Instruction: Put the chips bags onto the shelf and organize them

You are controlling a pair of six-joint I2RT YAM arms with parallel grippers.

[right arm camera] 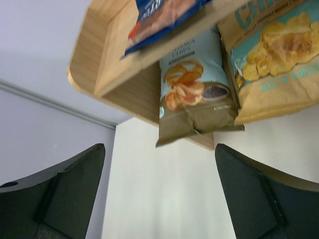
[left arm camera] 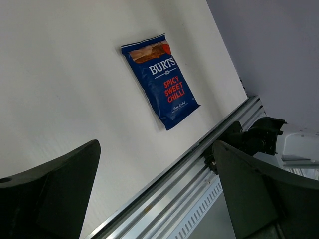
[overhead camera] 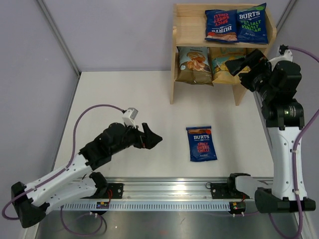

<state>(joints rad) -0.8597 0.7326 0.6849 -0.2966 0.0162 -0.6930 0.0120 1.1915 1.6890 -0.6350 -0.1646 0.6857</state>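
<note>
My left gripper should grab the third BURTS bag by its long near side edge (overhead camera: 190,144) (left arm camera: 145,91). The bottom edge will stay free for my right gripper.
The wooden shelf (overhead camera: 187,30) stands at the back right. Two dark-blue BURTS chips bags (overhead camera: 221,25) (overhead camera: 251,23) lie on its top tier. On the lower tier stand a light-blue-and-olive bag (overhead camera: 194,64) and a tan-and-teal bag (overhead camera: 224,62). A third BURTS bag (overhead camera: 202,143) lies flat on the table, seen ahead in the left wrist view (left arm camera: 162,79). My left gripper (overhead camera: 155,138) (left arm camera: 157,189) hovers open to that bag's left, nothing between its fingers. My right gripper (overhead camera: 238,67) (right arm camera: 159,194) is open and empty just in front of the lower tier, by the tan bag (right arm camera: 271,64) and olive bag (right arm camera: 194,94).
An aluminium rail (overhead camera: 169,186) with both arm bases runs along the table's near edge. Grey walls close in the left and back sides. The right arm's column (overhead camera: 284,149) rises beside the shelf's right panel.
</note>
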